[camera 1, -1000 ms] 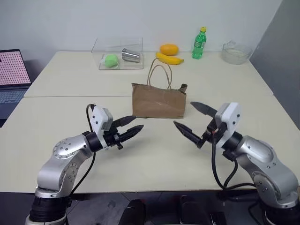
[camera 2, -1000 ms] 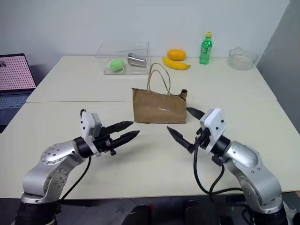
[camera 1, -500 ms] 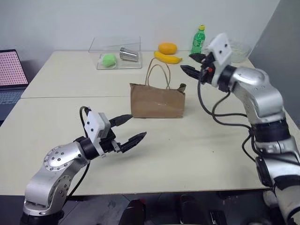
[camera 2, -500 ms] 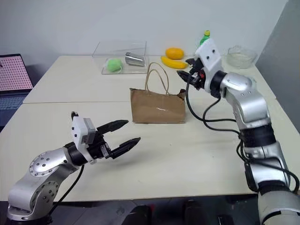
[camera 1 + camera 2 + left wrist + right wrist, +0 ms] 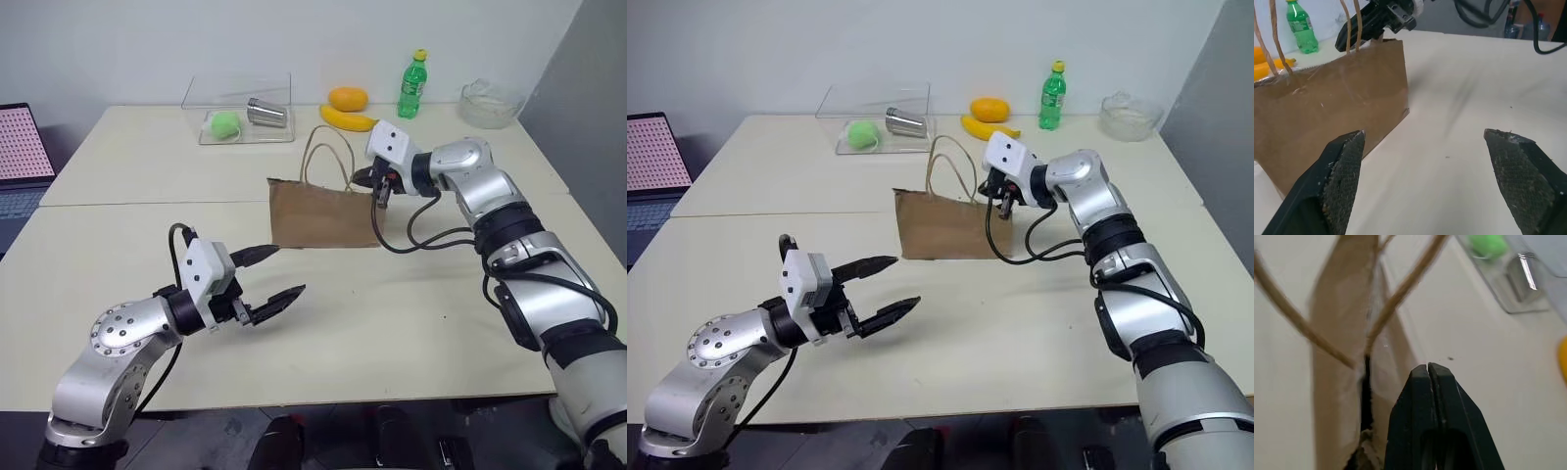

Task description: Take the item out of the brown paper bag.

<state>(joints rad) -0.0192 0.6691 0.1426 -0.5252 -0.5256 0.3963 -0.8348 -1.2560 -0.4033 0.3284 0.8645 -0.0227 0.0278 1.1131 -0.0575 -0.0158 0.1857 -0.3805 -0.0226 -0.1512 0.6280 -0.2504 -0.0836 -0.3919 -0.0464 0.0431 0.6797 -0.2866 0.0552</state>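
Observation:
I should pinch the bag by its upper cord handle [image 5: 327, 126] next, with my left gripper. The upper cord handle sticks up as a loop above the bag's narrow paper opening [image 5: 326, 187].
The brown paper bag [image 5: 318, 215] stands upright mid-table with its cord handles [image 5: 326, 157] raised. The item is hidden. My right gripper [image 5: 378, 190] hovers at the bag's right top corner, pointing down and to the left. Its fingers [image 5: 1420, 396] are pressed together beside the bag's narrow mouth [image 5: 1366, 396], with nothing seen between them. My left gripper [image 5: 286, 269] is open, low over the table in front of the bag's left end and apart from it. Through its wide-set fingers [image 5: 1344, 166] I see the bag's front face [image 5: 1327, 107].
At the back stand a clear box [image 5: 257, 132] holding a green ball [image 5: 225, 122] and a metal cup [image 5: 266, 113], an orange fruit [image 5: 348, 98], a banana [image 5: 351, 120], a green bottle [image 5: 413, 86] and a glass bowl [image 5: 487, 103]. A laptop [image 5: 20, 147] sits far left.
My right arm swung from the table's front right up and over to the bag's right top corner, and its fingers closed. My left gripper opened wider and barely moved.

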